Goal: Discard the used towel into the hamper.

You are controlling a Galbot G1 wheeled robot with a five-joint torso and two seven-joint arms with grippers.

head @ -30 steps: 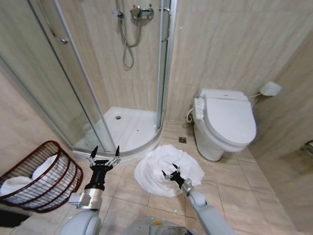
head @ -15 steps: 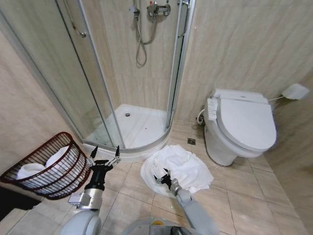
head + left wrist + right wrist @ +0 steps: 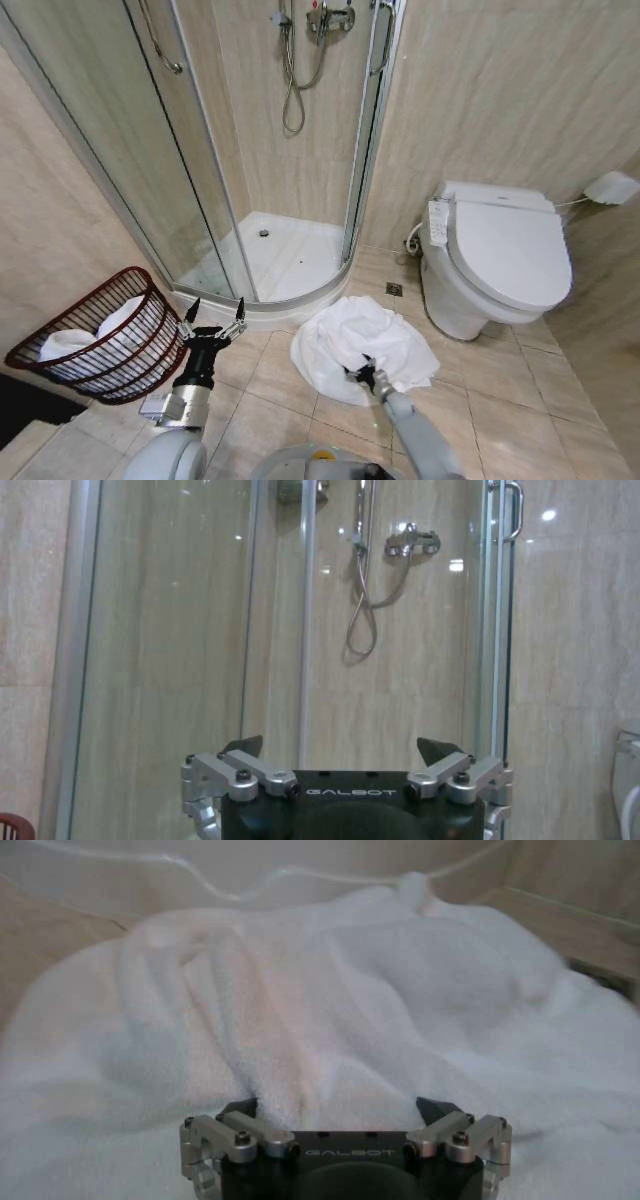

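Observation:
My right gripper is to grab the towel next by its raised fold, because the rest of the towel lies slack and spread over the floor tiles.
The used towel is a white crumpled heap on the tiled floor between the shower step and the toilet. My right gripper is down at its near edge, open, and in the right wrist view its fingers stand wide apart over the towel with cloth between them. The hamper, a dark red-brown wire basket with white cloth inside, stands at the left against the wall. My left gripper is held up beside it, open and empty, facing the shower glass.
A curved glass shower enclosure with a raised white tray fills the back left. A white toilet stands at the right and a floor drain lies between them. Bare tiles separate the towel and the hamper.
The head camera has swung, shifting the whole scene. My right gripper has sunk lower to the towel's near edge. The left arm has kept its pose.

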